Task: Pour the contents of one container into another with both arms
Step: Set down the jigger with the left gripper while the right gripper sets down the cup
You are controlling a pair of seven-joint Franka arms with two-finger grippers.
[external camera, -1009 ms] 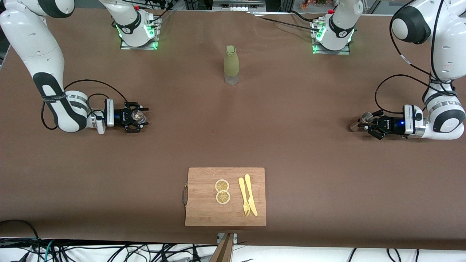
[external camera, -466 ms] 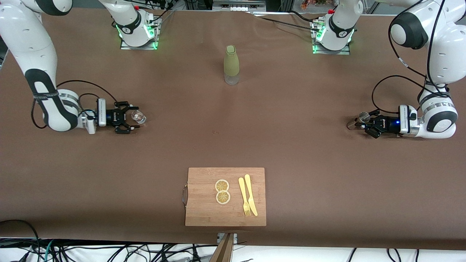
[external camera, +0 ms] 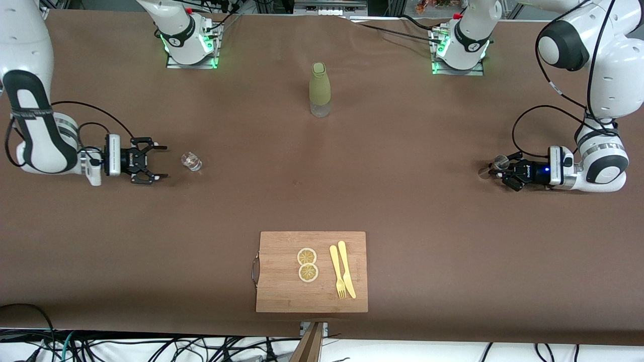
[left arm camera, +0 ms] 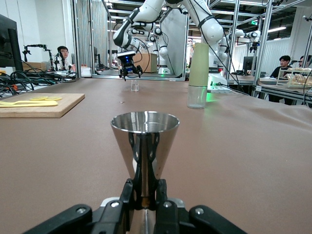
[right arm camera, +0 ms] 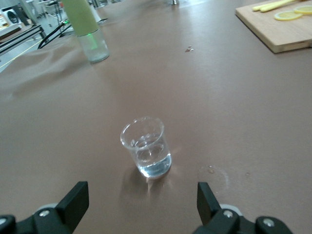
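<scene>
The jigger's lower cone (external camera: 485,172) meets the brown table in the front view and the jigger would stand, so it is time for my left gripper to open.
The tiny clear glass cup (external camera: 191,162) stands upright on the brown table toward the right arm's end, a little liquid in its bottom (right arm camera: 146,146). My right gripper (external camera: 162,161) is low over the table beside it, open and empty, a clear gap away from the cup (right arm camera: 141,197). At the left arm's end, my left gripper (external camera: 505,171) is shut on the narrow waist of the silvery metal jigger (external camera: 495,166). The jigger's upper cone (left arm camera: 145,141) rises upright just past the fingers (left arm camera: 127,195), close above the table.
A tall olive-green bottle (external camera: 320,89) stands mid-table near the bases. A wooden cutting board (external camera: 282,281) lies near the front edge with two lemon slices (external camera: 307,264) and a yellow knife and fork (external camera: 342,275). Brown cloth covers the table.
My right gripper opened, let go of the glass cup and drew back toward its own end; the cup stayed on the table. The left gripper sank slightly with the jigger.
</scene>
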